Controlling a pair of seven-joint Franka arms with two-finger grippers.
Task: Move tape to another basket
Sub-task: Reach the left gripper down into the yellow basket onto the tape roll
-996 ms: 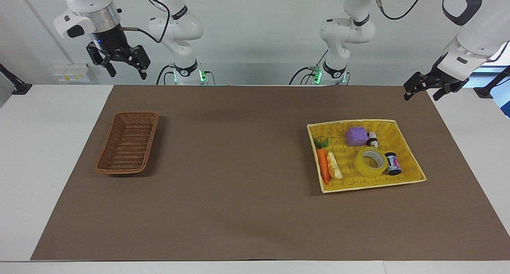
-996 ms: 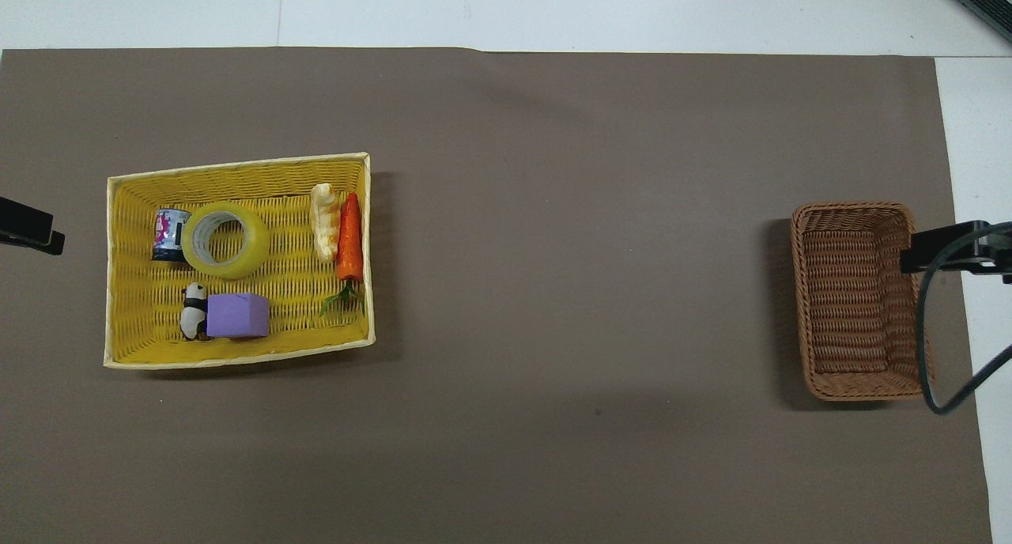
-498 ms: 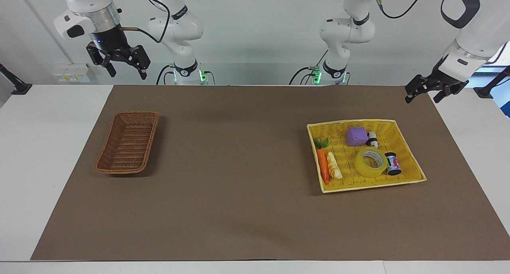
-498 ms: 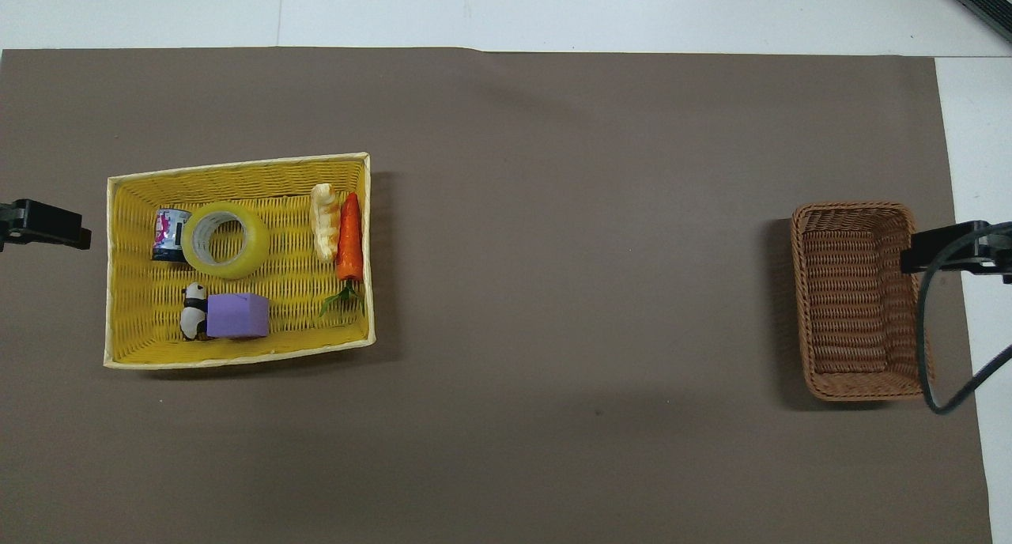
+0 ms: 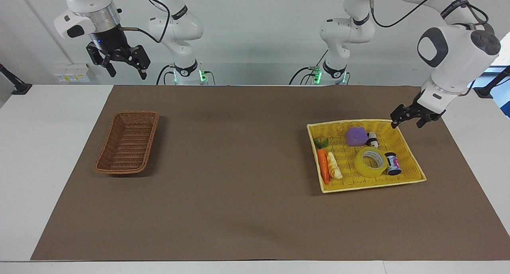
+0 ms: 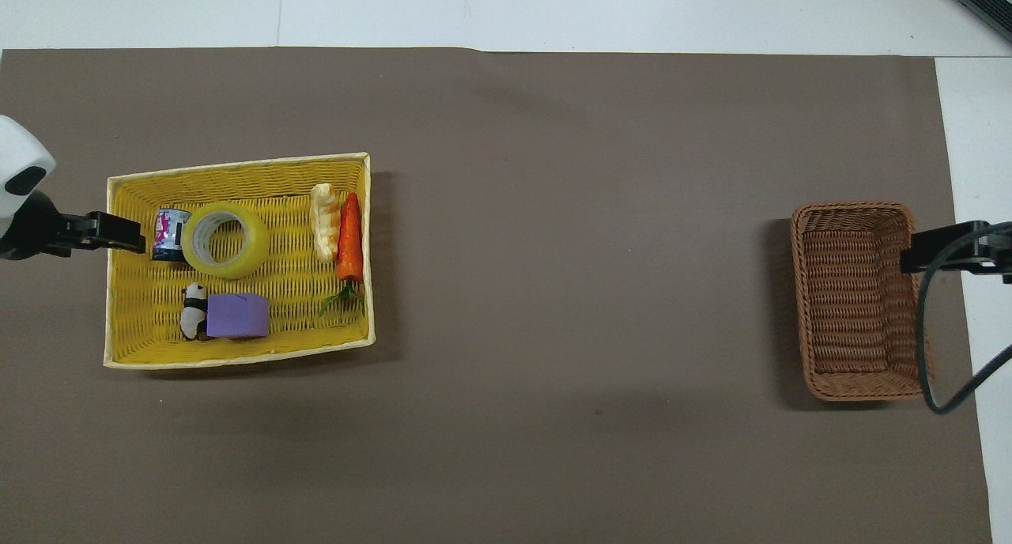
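Observation:
The yellow tape roll has to go to the brown wicker basket, so next my left gripper needs to grab the tape roll by its rim.
The tape, a yellow roll with a white core, lies flat in the yellow tray-basket, next to a small can. My left gripper hangs open and empty over the tray's rim at the left arm's end, clear of the tape. The brown wicker basket sits empty toward the right arm's end of the table. My right gripper waits open and empty, high up by that basket.
The yellow tray also holds a purple cube, a panda figure, a small can, a carrot and a pale corn-like toy. A brown mat covers the table.
My left arm has come down, with its gripper over the yellow tray's rim. The right arm and all the objects have stayed put.

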